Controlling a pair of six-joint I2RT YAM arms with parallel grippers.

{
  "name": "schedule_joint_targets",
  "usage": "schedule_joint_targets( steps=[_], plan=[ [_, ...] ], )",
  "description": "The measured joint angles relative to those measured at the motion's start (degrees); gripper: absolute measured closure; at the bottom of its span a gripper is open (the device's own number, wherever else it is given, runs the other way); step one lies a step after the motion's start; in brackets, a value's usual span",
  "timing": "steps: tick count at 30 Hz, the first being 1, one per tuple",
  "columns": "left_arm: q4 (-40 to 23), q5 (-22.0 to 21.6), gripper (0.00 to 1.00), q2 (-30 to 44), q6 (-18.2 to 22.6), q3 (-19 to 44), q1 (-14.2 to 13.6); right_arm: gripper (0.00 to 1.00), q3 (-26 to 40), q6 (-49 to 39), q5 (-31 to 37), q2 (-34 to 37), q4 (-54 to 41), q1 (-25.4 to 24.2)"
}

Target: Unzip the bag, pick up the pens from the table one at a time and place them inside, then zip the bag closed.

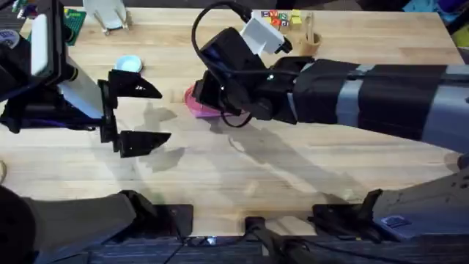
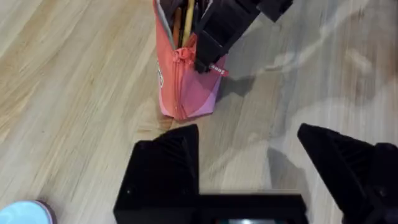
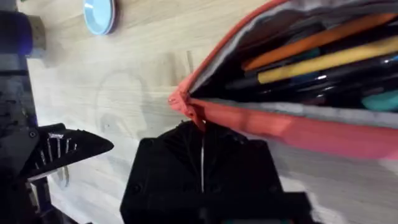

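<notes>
I should next grab the bag by its free closed end with my left gripper, because my right gripper crowds the bag at its opening.
The pink-coral bag lies mid-table with its zipper open. Inside it I see an orange pen and a pale yellow pen among darker items; the pens also show in the bag's mouth in the left wrist view. My right gripper reaches across from the right and is shut on the zipper pull at the bag's end; its fingers press together. My left gripper hovers open to the left of the bag, apart from it, with nothing between its fingers.
A light blue round lid lies on the table behind the left gripper. Along the far edge stand a white stand, coloured blocks and a wooden cup.
</notes>
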Motion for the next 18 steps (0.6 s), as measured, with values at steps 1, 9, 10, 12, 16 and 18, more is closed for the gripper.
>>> schedule_joint_targets(
  steps=[1, 9, 10, 12, 16, 18],
  plan=[
    [0.00, 0.00, 0.007, 0.00, 0.00, 0.00, 0.00, 0.970, 0.00, 0.00, 0.00, 0.00, 0.00, 0.00],
    [-0.02, 0.00, 0.007, 0.00, 0.00, 0.00, 0.00, 0.970, -0.01, -1.05, -0.01, -0.32, -0.02, 0.00],
    [0.00, 0.00, 0.007, 0.00, 0.00, 0.00, 0.00, 0.970, -0.02, -1.32, -0.02, -0.62, -0.02, 0.00],
    [0.00, 0.00, 0.007, 0.00, 0.00, 0.00, 0.00, 0.970, -0.02, -1.91, -0.04, -1.70, -0.04, 0.00],
    [0.00, 0.00, 0.007, 0.00, 0.00, 0.00, 0.00, 0.970, -0.02, -2.80, -0.13, -4.26, 0.12, -0.02],
    [-0.02, 0.00, 0.007, 0.00, 0.00, 0.00, 0.00, 0.970, -0.02, -2.95, -0.11, -5.01, 0.24, -0.02]
  ],
)
